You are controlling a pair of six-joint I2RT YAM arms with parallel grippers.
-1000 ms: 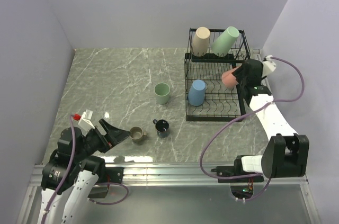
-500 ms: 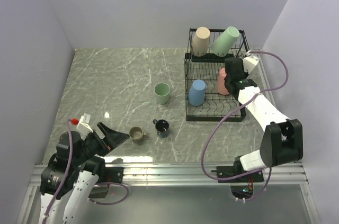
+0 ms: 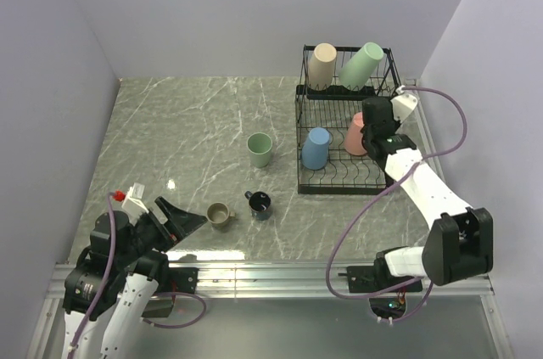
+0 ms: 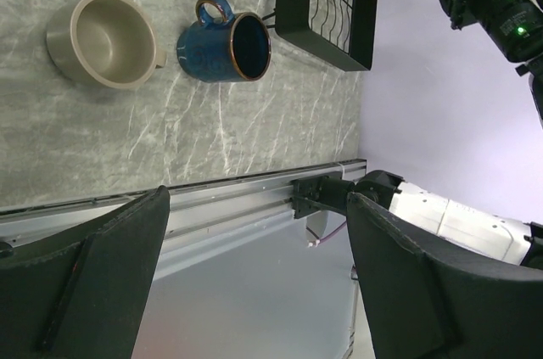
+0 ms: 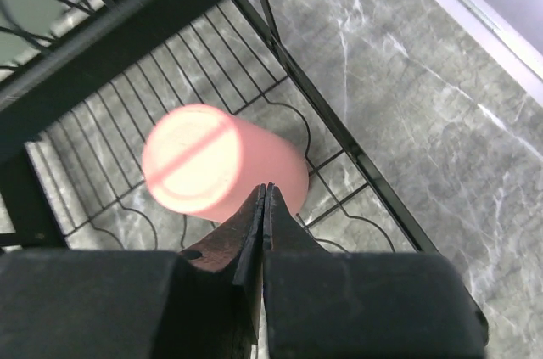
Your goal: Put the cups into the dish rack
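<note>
The cup's base should stay free for handover to my right gripper, so my left gripper will next grab the pale green table cup's rim (image 3: pixel 249 144) opposite the rack.
The black wire dish rack (image 3: pixel 341 191) stands at the back right. A beige cup (image 3: pixel 321 64) and a pale green cup (image 3: pixel 361 64) lean on its top tier. A blue cup (image 3: pixel 316 148) and a salmon-pink cup (image 3: pixel 356 133) stand upside down on the lower tier. My right gripper (image 3: pixel 372 132) is shut and empty, its tips (image 5: pixel 265 190) just beside the pink cup (image 5: pixel 216 168). On the table stand another pale green cup (image 3: pixel 260 149), an olive-tan mug (image 3: pixel 221 215) and a navy mug (image 3: pixel 260 203). My left gripper (image 3: pixel 182 219) hangs open short of the olive mug (image 4: pixel 106 39) and navy mug (image 4: pixel 227 36).
The rack's corner (image 4: pixel 327 11) shows at the top of the left wrist view. A metal rail (image 3: pixel 271 272) runs along the table's near edge. Walls close in on the left, back and right. The right arm's purple cable (image 3: pixel 450 143) loops beside the rack.
The right gripper carried the pink cup into the rack's lower tier, let it go upside down there, and closed empty beside it. The left arm has barely moved.
</note>
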